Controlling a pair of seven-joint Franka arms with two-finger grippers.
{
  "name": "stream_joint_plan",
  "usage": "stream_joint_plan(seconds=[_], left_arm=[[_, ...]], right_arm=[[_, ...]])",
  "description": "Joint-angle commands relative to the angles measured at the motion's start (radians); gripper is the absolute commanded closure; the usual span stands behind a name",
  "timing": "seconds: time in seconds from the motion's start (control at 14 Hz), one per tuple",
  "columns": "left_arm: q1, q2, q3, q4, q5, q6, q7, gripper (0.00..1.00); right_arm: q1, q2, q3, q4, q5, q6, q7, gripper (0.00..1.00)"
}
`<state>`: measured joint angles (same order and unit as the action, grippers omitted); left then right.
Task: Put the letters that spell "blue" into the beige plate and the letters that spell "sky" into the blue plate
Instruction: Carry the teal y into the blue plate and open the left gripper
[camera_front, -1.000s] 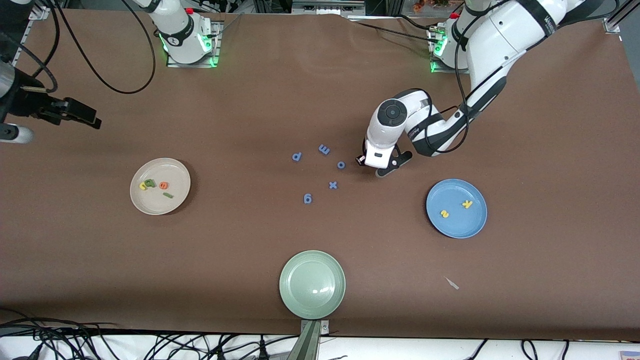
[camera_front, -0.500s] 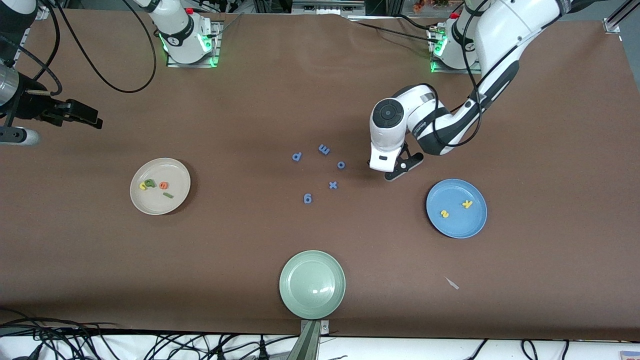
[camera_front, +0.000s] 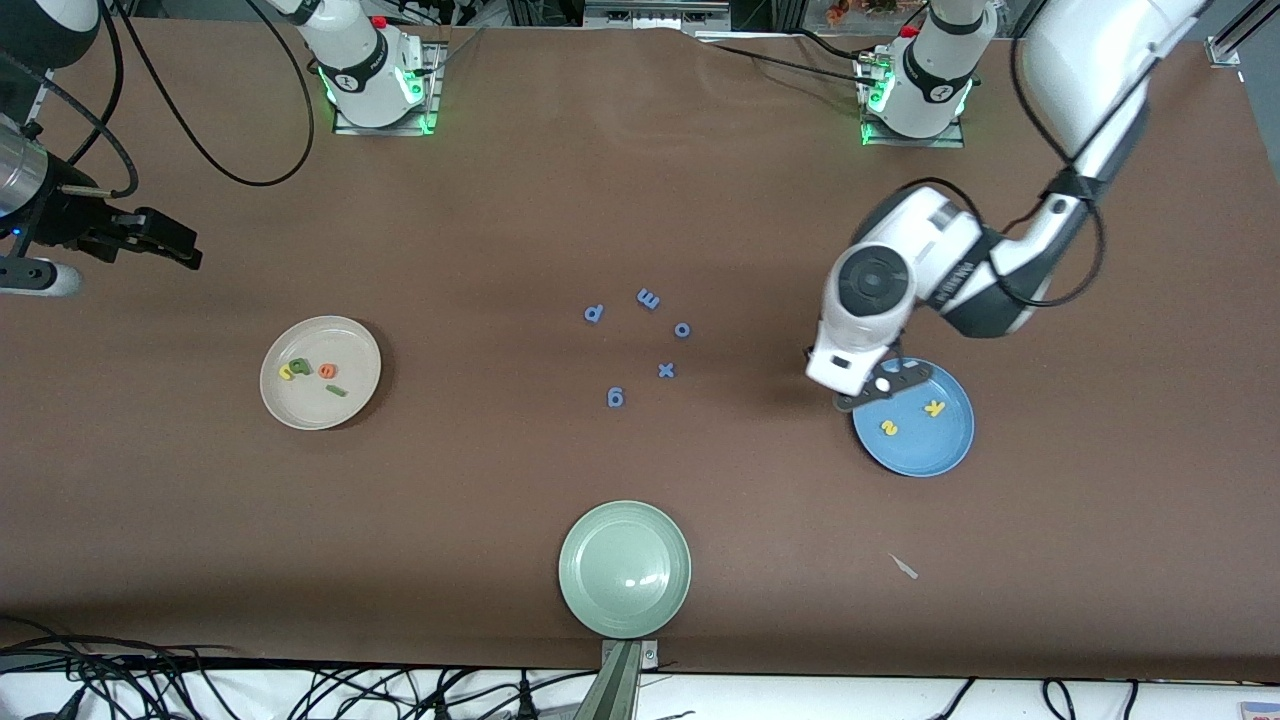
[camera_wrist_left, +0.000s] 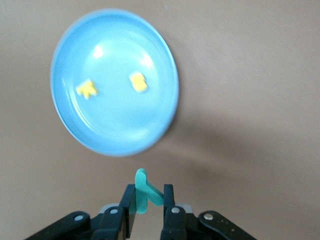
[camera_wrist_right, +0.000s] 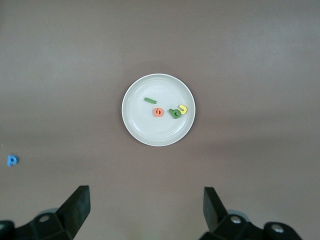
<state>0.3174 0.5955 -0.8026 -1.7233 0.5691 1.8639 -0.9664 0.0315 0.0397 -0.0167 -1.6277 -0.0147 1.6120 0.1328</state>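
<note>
I should keep holding with my left gripper, because the teal-green y (camera_wrist_left: 145, 192) is still hanging short of the blue plate's rim (camera_wrist_left: 115, 154) in the left wrist view. I need to move the y about 8 cm across, over the blue plate, and lower it about 8 cm before I let go.
My left gripper (camera_wrist_left: 149, 190) is shut on the teal-green y (camera_wrist_left: 141, 184) and hangs just short of the rim of the blue plate (camera_front: 915, 452) on the side toward the table's middle. In the blue plate (camera_wrist_left: 115, 125) lie a yellow s (camera_front: 888, 428) and a yellow k (camera_front: 935, 408). The beige plate (camera_front: 300, 405) holds the yellow u (camera_front: 286, 373), olive b (camera_front: 301, 366), orange e (camera_front: 327, 371) and dark green l (camera_front: 336, 390). My right gripper (camera_front: 160, 240) waits open and empty, high over the right arm's end of the table, its wrist view looking down on the beige plate (camera_wrist_right: 150, 131).
Several periwinkle-blue letters (camera_front: 666, 370) lie scattered at the table's middle. A pale green plate (camera_front: 624, 590) sits near the front edge. A small pale scrap (camera_front: 904, 567) lies nearer the front camera than the blue plate.
My left arm has swung from beside the periwinkle letters to just short of the blue plate's rim, carrying the teal y. The right arm has barely shifted.
</note>
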Motion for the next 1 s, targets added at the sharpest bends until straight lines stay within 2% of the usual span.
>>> stream_joint_plan(seconds=[0.0, 0.21, 0.36, 0.43, 0.5, 0.71, 0.93], left_arm=[[0.081, 0.036, -0.004, 0.011, -0.021, 0.004, 0.184, 0.94], [0.123, 0.11, 0.011, -0.002, -0.011, 0.049, 0.293, 0.9], [0.14, 0.139, 0.032, -0.012, -0.009, 0.089, 0.316, 0.78], [0.141, 0.144, 0.043, -0.016, -0.009, 0.101, 0.337, 0.56], [0.143, 0.142, 0.046, -0.016, -0.011, 0.101, 0.35, 0.01], [0.144, 0.086, 0.031, 0.002, -0.027, 0.046, 0.35, 0.0], [0.158, -0.018, -0.039, 0.011, -0.028, -0.005, 0.348, 0.0]], right_arm=[[-0.013, -0.008, 0.018, 0.0, -0.01, 0.006, 0.042, 0.0], [-0.001, -0.006, 0.018, 0.0, -0.008, -0.001, 0.038, 0.0], [0.007, -0.001, 0.018, 0.0, -0.008, 0.0, 0.018, 0.0], [0.005, -0.001, 0.018, 0.0, -0.007, 0.005, 0.018, 0.0], [0.005, 0.0, 0.018, 0.0, -0.007, 0.005, 0.016, 0.0], [0.004, 0.0, 0.018, 0.002, -0.007, 0.002, 0.016, 0.0], [0.007, 0.002, 0.017, 0.005, -0.008, 0.0, 0.016, 0.0]])
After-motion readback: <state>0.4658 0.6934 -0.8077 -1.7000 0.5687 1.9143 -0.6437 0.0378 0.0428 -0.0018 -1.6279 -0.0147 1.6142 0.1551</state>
